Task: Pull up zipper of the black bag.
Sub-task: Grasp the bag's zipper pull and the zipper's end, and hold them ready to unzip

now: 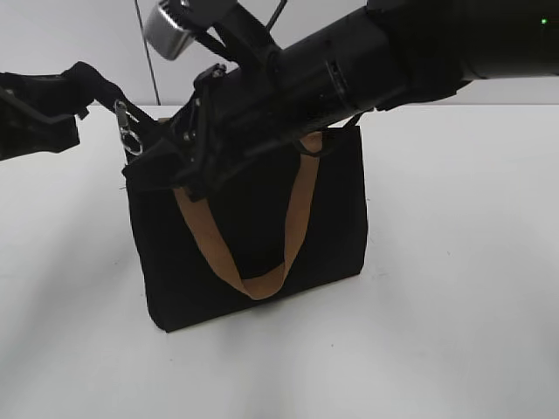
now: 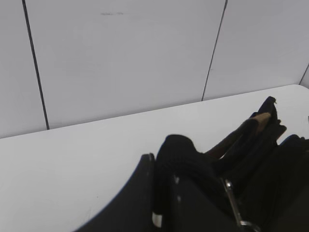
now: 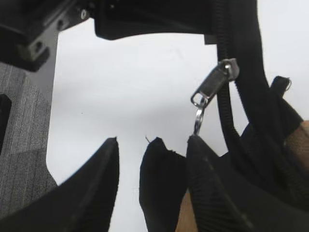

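Observation:
My right gripper grabs the zipper of the black bag (image 1: 253,236) by its silver pull tab next, to pull the zipper closed.
The black bag (image 1: 253,236) stands upright on the white table, a tan strap handle (image 1: 262,284) hanging down its front. My left gripper (image 1: 74,96) is shut on the black fabric end tab (image 2: 178,147) of the zipper at the bag's top left corner and holds it raised. The silver pull tab (image 1: 129,131) hangs below that tab. My right gripper (image 1: 188,161) reaches across to the bag's top left. In the right wrist view it (image 3: 153,140) is open, with a black fabric corner between the fingers. The pull tab (image 3: 215,82) hangs on the zip line (image 3: 227,116) just above the right fingertip.
The white table (image 1: 463,262) spreads around the bag, with a pale panelled wall (image 2: 120,58) behind. My right arm (image 1: 393,52) crosses over the bag's top and hides its rim.

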Robot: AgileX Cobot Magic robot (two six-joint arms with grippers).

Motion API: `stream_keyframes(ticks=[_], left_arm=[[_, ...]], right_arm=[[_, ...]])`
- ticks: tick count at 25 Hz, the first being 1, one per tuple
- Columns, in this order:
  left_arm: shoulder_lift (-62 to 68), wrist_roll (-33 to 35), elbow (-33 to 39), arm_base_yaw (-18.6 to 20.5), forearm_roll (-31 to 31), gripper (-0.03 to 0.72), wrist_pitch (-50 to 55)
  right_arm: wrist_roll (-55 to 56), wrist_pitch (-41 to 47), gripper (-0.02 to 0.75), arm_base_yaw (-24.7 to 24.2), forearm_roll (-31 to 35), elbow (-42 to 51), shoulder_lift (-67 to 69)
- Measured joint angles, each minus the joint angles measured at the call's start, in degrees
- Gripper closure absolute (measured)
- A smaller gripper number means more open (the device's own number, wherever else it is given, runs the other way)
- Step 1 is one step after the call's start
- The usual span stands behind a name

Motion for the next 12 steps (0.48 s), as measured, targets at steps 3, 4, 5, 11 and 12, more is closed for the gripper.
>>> stream_keyframes(ticks=[3,4,5,11,12], left_arm=[[0.0,0.0,0.0,0.0,0.0,0.676,0.0],[0.0,0.0,0.0,0.0,0.0,0.676,0.0],[0.0,0.0,0.0,0.0,0.0,0.676,0.0],[0.0,0.0,0.0,0.0,0.0,0.676,0.0],[0.0,0.0,0.0,0.0,0.0,0.676,0.0]], right_arm=[[0.0,-0.5,0.378,0.0,0.9,-0.1,1.2],[0.0,-0.6,0.378,0.0,1.5,-0.2,1.5],[0.0,-1.1,0.378,0.0,2.1,-0.2,1.7],[-1.1,-3.5,0.391,0.0,5.3,-0.2,2.0],[-1.3,-3.5,0.405,0.0,5.7,-0.2,2.0]])
